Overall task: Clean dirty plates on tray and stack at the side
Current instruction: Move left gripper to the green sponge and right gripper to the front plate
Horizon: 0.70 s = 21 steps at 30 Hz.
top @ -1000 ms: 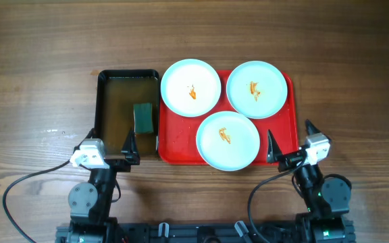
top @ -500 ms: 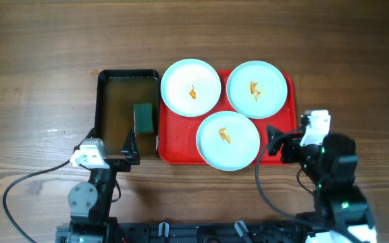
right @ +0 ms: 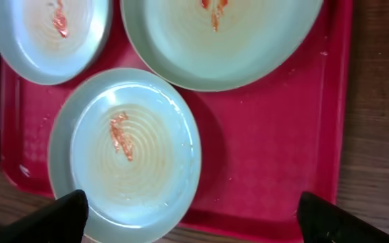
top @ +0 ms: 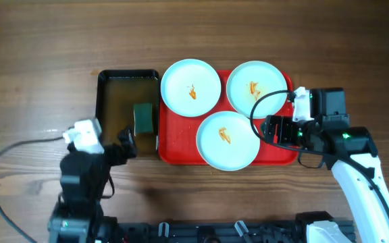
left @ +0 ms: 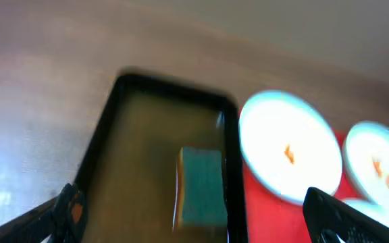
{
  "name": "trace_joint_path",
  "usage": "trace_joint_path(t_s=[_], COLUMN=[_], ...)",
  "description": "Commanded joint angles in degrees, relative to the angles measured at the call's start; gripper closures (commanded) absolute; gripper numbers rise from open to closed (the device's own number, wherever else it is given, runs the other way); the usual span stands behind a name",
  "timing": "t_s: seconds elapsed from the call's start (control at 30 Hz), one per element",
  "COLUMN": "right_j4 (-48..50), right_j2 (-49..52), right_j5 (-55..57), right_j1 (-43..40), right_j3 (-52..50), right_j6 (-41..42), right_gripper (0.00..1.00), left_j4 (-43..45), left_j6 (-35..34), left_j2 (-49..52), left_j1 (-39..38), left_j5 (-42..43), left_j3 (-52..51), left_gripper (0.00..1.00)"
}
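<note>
My left gripper needs to grab the green sponge next, from above and across its long sides. The sponge's far end will then stay free, so it can clean plates.
Three pale blue-white plates lie on the red tray point(top: 174, 143): back left plate point(top: 191, 88), back right plate point(top: 257, 90) and front plate point(top: 227, 140), each with an orange smear. My right gripper point(top: 274, 130) is open and empty above the tray's right side, next to the front plate. In the right wrist view its gripper point(right: 191, 202) spans the front plate's point(right: 123, 152) right rim and bare tray point(right: 269, 155). My left gripper point(top: 125, 144) is open and empty at the front edge of the black basin point(top: 110, 101); it also shows in the left wrist view point(left: 189, 201).
The black basin holds brownish water and a green sponge point(top: 142, 118), also in the left wrist view point(left: 201, 185). It stands against the tray's left rim. Wooden table point(top: 39, 67) lies all around. Arm cables trail at the front.
My right arm has risen from the front edge and swung over the tray's right side. My left arm has lifted and shifted slightly left, its gripper nearer the basin.
</note>
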Motion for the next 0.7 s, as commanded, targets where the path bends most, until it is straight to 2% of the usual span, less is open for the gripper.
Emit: trace_joint_path(t_s=[0.0, 0.07, 0.13, 0.17, 0.33, 0.53, 0.67], right_j4=[2.12, 2.82, 2.67, 2.67, 2.71, 2.82, 2.89], right_j2=[0.24, 0.35, 0.72, 0.85, 1.75, 2.08, 2.08], right_j5=[-4.96, -4.94, -4.92, -4.92, -4.92, -4.92, -4.92], right_j1=[0.24, 0.24, 0.24, 0.24, 0.24, 0.24, 0.24], right_j3=[1.53, 1.53, 1.51, 1.49, 1.49, 1.49, 1.49], right_j6=[-0.61, 0.87, 0.85, 0.83, 0.87, 0.85, 0.85], right_gripper=[0.01, 0.04, 0.04, 0.04, 0.04, 0.04, 0.04], left_j4=[-6.01, -15.47, -21.66, -22.05, -18.67, -10.43, -9.75], left_j6=[-1.75, -1.73, -1.73, -1.77, -1.75, -1.27, 1.77], left_j2=[13.42, 25.92, 34.80, 38.66, 46.75, 53.07, 60.08], left_j1=[0.42, 0.42, 0.42, 0.42, 0.42, -0.11, -2.69], left_j5=[4.00, 4.79, 4.76, 4.85, 5.22, 6.49, 6.45], left_j3=[11.85, 23.10, 30.60, 32.63, 33.03, 33.03, 33.03], left_gripper=[0.00, 0.00, 0.00, 0.00, 0.00, 0.00, 0.09])
